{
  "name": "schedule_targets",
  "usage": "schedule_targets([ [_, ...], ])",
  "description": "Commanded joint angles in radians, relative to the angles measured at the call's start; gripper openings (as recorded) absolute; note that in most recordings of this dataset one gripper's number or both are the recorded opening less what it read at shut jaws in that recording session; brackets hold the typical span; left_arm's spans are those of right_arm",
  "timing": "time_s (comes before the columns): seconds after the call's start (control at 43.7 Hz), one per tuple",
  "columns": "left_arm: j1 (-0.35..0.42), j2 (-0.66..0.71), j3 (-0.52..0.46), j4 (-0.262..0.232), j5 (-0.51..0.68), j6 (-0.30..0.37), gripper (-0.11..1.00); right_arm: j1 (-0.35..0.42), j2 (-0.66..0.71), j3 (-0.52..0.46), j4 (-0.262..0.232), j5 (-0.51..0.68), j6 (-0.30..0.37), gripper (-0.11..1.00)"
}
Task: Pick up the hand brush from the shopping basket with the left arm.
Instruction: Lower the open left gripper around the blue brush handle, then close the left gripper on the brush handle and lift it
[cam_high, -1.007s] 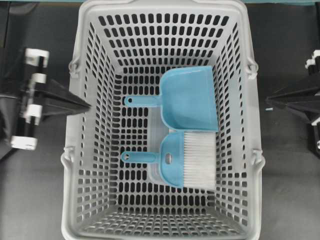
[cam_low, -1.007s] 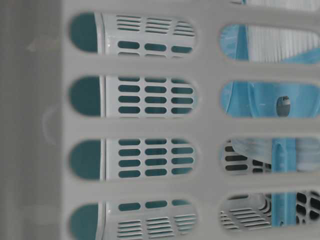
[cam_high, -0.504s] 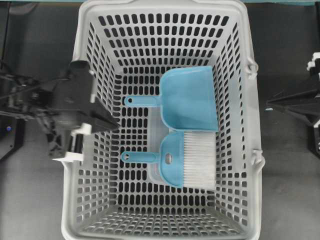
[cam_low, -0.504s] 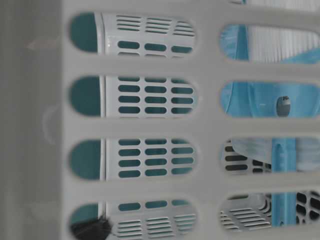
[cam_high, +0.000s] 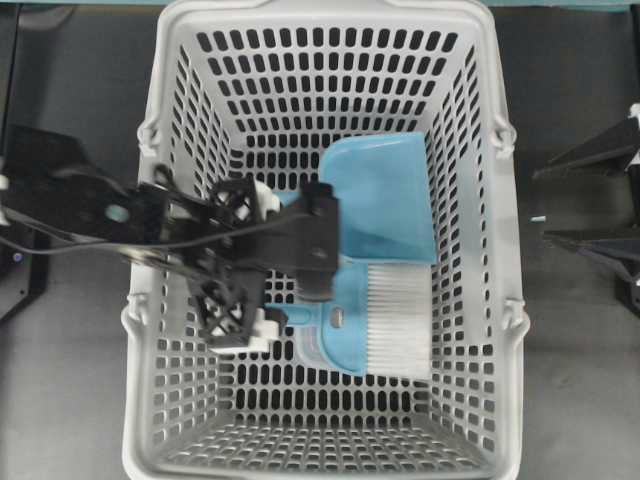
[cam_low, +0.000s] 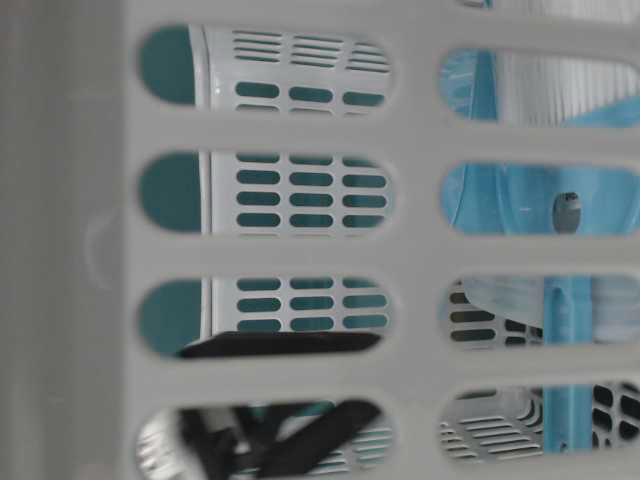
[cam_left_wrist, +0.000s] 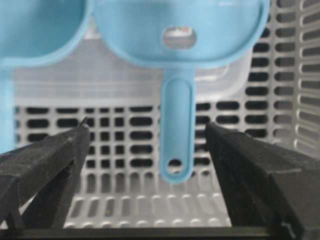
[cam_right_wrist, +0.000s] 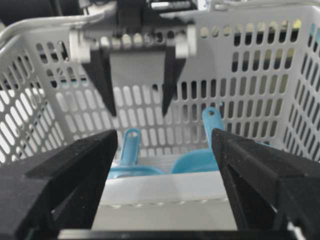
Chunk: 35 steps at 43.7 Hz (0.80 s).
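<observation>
My left gripper picks up the hand brush by its thin handle (cam_high: 296, 314) next. The hand brush's teal body is wider than the gripper's open fingers.
The hand brush (cam_high: 385, 325) lies on the floor of the shopping basket (cam_high: 325, 12), teal body and white bristles to the right, thin handle (cam_left_wrist: 177, 130) pointing left. My left gripper (cam_high: 230, 255) hangs inside the basket, pointing down over that handle. It is open, and in the left wrist view the handle runs up between its two fingertips (cam_left_wrist: 84, 124) without touching either. The right wrist view shows the same gripper (cam_right_wrist: 137, 110) with its tips above the brush handle (cam_right_wrist: 131, 145). My right gripper (cam_high: 540, 205) stands open outside the basket's right wall, holding nothing.
A teal dustpan (cam_high: 385, 200) lies just beyond the brush, its handle parallel to the brush's. A translucent flat plastic piece (cam_left_wrist: 125, 75) lies under both. The basket's slotted left wall (cam_high: 175, 330) is close behind my left gripper. The table-level view looks through the basket's slots.
My left arm has swung from outside the basket's left wall over the rim and down above the brush handle, and its jaws have opened. The right gripper has opened too, staying in place.
</observation>
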Motion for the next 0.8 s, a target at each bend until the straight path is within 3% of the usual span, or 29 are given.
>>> schedule_targets([
  [0.0, -0.021, 0.046, -0.035, 0.002, 0.025, -0.037, 0.90, 0.002, -0.002, -0.020, 0.003, -0.012, 0.009, 0.73],
  [0.435, -0.049, 0.133, -0.012, 0.003, 0.034, -0.054, 0.90, 0.006, -0.025, -0.006, 0.003, -0.012, 0.020, 0.73],
  [0.778, -0.046, 0.236, 0.025, 0.002, -0.032, -0.052, 0.90, 0.006, -0.026, 0.014, 0.003, -0.017, 0.020, 0.73],
])
